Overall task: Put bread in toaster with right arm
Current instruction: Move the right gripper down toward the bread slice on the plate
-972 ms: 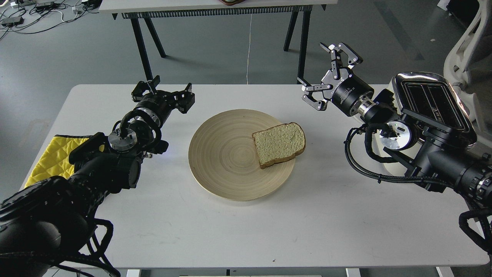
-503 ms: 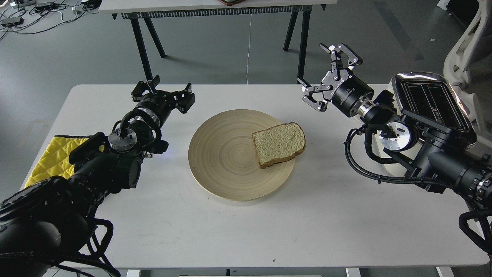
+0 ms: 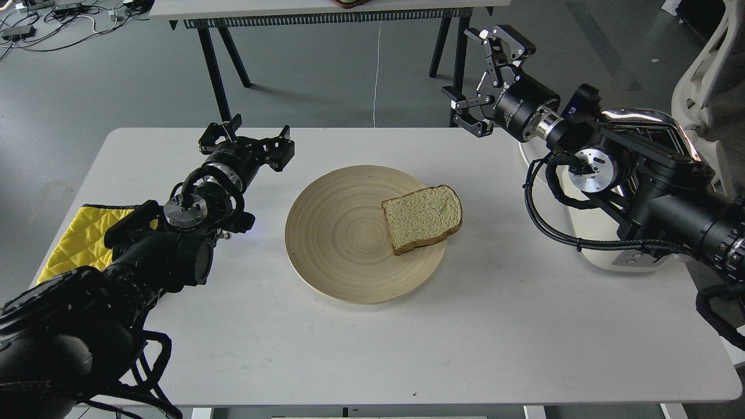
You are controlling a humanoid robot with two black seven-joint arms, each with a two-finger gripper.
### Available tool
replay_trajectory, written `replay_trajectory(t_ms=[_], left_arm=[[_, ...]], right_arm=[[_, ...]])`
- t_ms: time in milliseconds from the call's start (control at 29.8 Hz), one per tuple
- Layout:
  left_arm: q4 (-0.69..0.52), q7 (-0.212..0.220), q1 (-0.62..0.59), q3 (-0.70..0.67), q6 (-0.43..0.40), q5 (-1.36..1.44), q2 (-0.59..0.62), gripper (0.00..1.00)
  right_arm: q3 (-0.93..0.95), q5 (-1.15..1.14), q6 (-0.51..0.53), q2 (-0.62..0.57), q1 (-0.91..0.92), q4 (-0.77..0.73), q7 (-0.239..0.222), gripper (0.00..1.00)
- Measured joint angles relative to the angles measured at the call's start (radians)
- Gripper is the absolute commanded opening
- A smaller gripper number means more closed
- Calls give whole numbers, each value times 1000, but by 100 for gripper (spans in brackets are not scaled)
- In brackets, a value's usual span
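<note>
My right gripper will take hold of the bread by its overhanging crust edge (image 3: 460,209), which sticks out past the plate's rim (image 3: 443,251) and leaves room for fingers underneath.
The bread (image 3: 423,217) is a tan square slice with brown crust, lying flat on the right side of a round wooden plate (image 3: 337,233). My right gripper (image 3: 474,75) is open and empty, raised above the table's far edge, up and to the right of the bread. The toaster (image 3: 657,125) stands at the table's right edge, mostly hidden behind my right arm; only its chrome top and cream base show. My left gripper (image 3: 247,138) is open and empty over the table, left of the plate.
A yellow quilted cloth (image 3: 73,238) lies at the table's left edge under my left arm. A second table (image 3: 326,11) with black legs stands behind. A white chair (image 3: 710,64) is at the far right. The white tabletop (image 3: 349,349) is bare in front.
</note>
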Motion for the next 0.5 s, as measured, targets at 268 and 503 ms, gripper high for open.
replay_trajectory(t_ms=[268, 503], left_arm=[[-1, 0, 0, -1, 0, 0, 0, 100], [-1, 0, 0, -1, 0, 0, -1, 100]], right_arm=[[-86, -319, -320, -50, 19, 75, -104, 98], [-310, -344, -495, -66, 66, 116, -133, 98]])
